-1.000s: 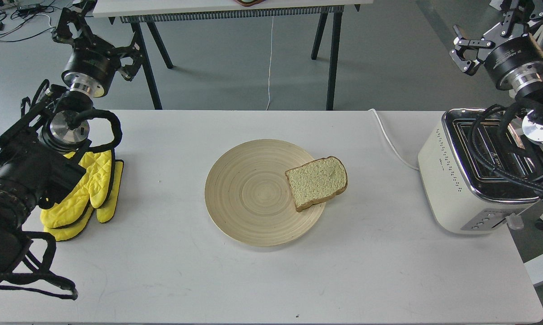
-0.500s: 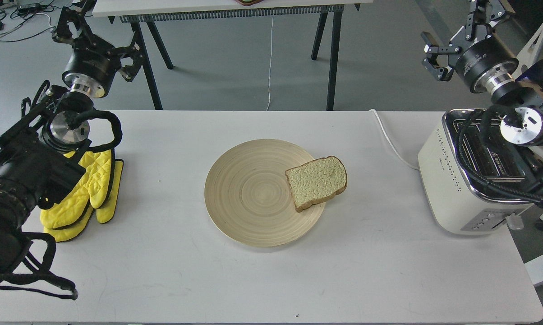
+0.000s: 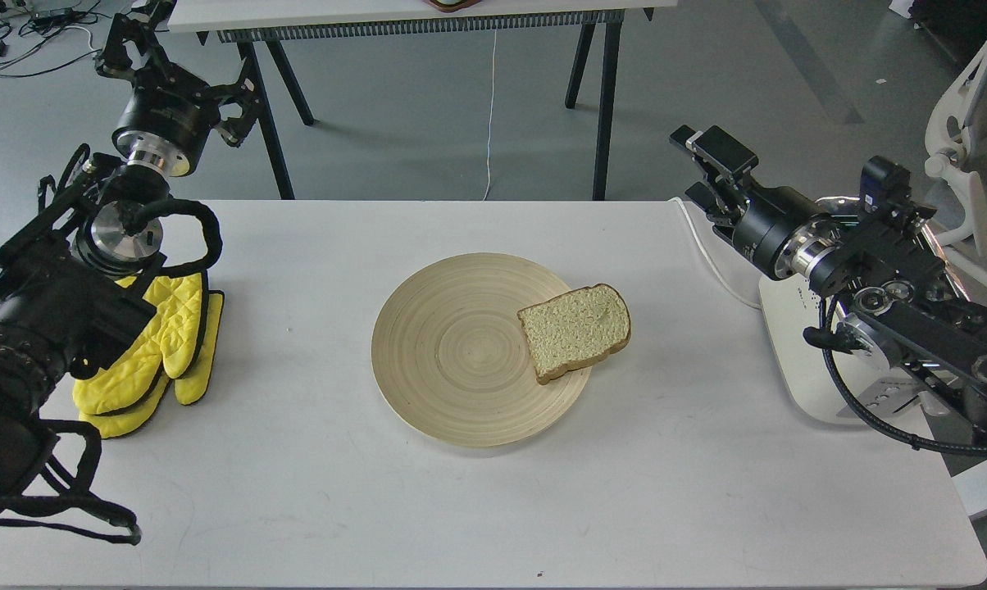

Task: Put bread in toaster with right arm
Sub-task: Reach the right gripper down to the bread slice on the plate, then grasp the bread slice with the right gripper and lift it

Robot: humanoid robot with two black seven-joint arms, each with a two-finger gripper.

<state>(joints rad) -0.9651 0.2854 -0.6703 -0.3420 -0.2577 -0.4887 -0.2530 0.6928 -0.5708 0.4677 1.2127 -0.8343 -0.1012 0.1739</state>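
Observation:
The right gripper grabs the bread (image 3: 576,329) next by its crust edge that overhangs the plate, to put the bread in the toaster (image 3: 791,336).
The bread (image 3: 576,329) lies flat on the right rim of a round wooden plate (image 3: 452,352), partly overhanging it, in the middle of the white table. The cream-white toaster (image 3: 791,336) stands at the table's right edge, mostly hidden behind my right arm. My right gripper (image 3: 704,174) is open and empty, pointing left above the table's far right part, up and right of the bread and apart from it. My left gripper (image 3: 178,75) is open and empty, raised beyond the table's far left corner.
Yellow oven mitts (image 3: 159,352) lie at the left under my left arm. The toaster's white cord (image 3: 711,254) runs over the table's far right. Another table's black legs (image 3: 604,106) stand behind. A white chair (image 3: 973,123) is at the far right.
My right arm has swung down and left from high above the toaster; its gripper now points to the back left, still well above table height, and the arm covers most of the toaster. Bread and left arm have not moved.

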